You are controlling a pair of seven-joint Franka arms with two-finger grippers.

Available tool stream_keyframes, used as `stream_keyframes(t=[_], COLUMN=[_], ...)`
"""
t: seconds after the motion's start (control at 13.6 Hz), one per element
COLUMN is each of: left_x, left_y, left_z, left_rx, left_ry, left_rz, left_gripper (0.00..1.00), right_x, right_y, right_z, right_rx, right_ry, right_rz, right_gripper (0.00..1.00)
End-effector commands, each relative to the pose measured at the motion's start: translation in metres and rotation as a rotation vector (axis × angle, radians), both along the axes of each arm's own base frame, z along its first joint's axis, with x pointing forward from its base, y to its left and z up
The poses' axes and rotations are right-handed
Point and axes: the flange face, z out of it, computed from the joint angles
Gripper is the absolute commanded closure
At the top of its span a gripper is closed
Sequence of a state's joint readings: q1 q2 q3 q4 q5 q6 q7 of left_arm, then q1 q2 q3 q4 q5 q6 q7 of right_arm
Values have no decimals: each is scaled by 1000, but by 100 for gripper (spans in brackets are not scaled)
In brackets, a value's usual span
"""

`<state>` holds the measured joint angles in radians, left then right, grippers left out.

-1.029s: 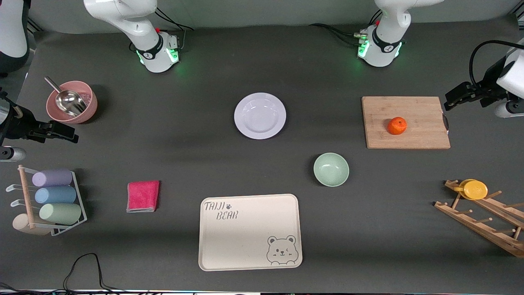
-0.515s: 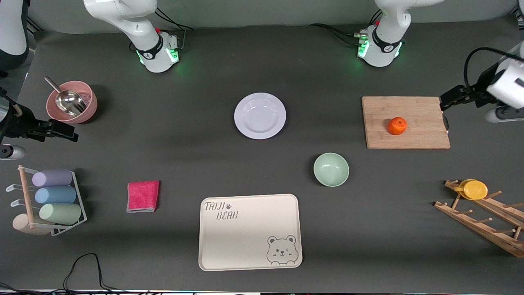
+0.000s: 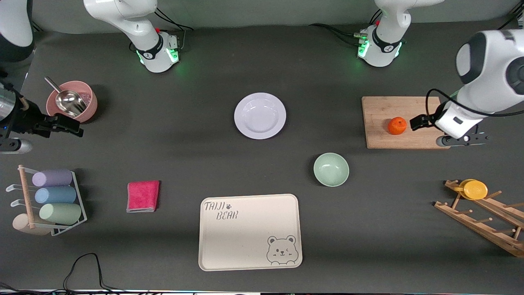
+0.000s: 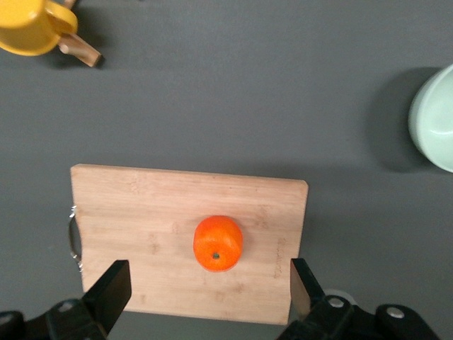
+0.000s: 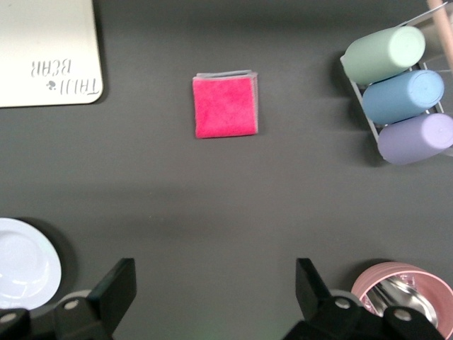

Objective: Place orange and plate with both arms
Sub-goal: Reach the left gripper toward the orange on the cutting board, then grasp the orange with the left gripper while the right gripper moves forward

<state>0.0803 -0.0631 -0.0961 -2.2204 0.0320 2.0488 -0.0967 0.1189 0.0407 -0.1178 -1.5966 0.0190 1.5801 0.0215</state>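
Note:
My left gripper next needs to grab the orange around its round body (image 3: 396, 125), so it can place the orange on the plate (image 3: 260, 116).
The orange (image 3: 397, 125) sits on a wooden cutting board (image 3: 380, 110) toward the left arm's end of the table. My left gripper (image 3: 418, 122) is open and empty, in the air over the board right beside the orange. In the left wrist view the orange (image 4: 218, 243) lies just ahead of the open left gripper (image 4: 209, 294). The pale plate (image 3: 260, 116) lies at mid table and shows in the right wrist view (image 5: 25, 262). My right gripper (image 3: 68, 126) is open and empty over bare table beside a pink bowl, seen open in its wrist view (image 5: 214, 287).
A mint-green bowl (image 3: 331, 169) and a cream bear tray (image 3: 249, 231) lie nearer the camera than the plate. A pink bowl with a metal scoop (image 3: 71, 101), a cup rack (image 3: 51, 200) and a pink cloth (image 3: 143, 196) are at the right arm's end. A wooden rack with a yellow cup (image 3: 475, 189) is at the left arm's end.
The left arm has come down, bringing its gripper lower over the board beside the orange. The right gripper has shifted slightly beside the pink bowl. The orange and plate have not moved.

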Motion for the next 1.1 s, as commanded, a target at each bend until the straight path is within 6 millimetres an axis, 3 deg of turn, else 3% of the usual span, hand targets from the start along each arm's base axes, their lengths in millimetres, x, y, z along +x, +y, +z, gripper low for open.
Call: stream_keyframes(t=[0.0,0.37,0.51,0.74,1.03], left_x=[-39,-83,-91,-93,-104], left_y=[9,12,11,12,12], left_z=[-40,-107,-121,-134,-156], left_rx=[14,4,0,-4,-11], left_ry=[-61,-111,-125,-113,-127], left_rz=[24,29,26,27,30], left_gripper=[0,0,0,0,0], right_x=[-45,-112,-131,-171,-181], right_y=[29,103,138,159,166], right_z=[8,-3,-14,-36,-53], right_rx=[7,29,29,29,58], right_ry=[-26,-41,-43,-77,-6], right_rz=[-51,-81,-76,-33,22], right_gripper=[0,0,0,0,0])
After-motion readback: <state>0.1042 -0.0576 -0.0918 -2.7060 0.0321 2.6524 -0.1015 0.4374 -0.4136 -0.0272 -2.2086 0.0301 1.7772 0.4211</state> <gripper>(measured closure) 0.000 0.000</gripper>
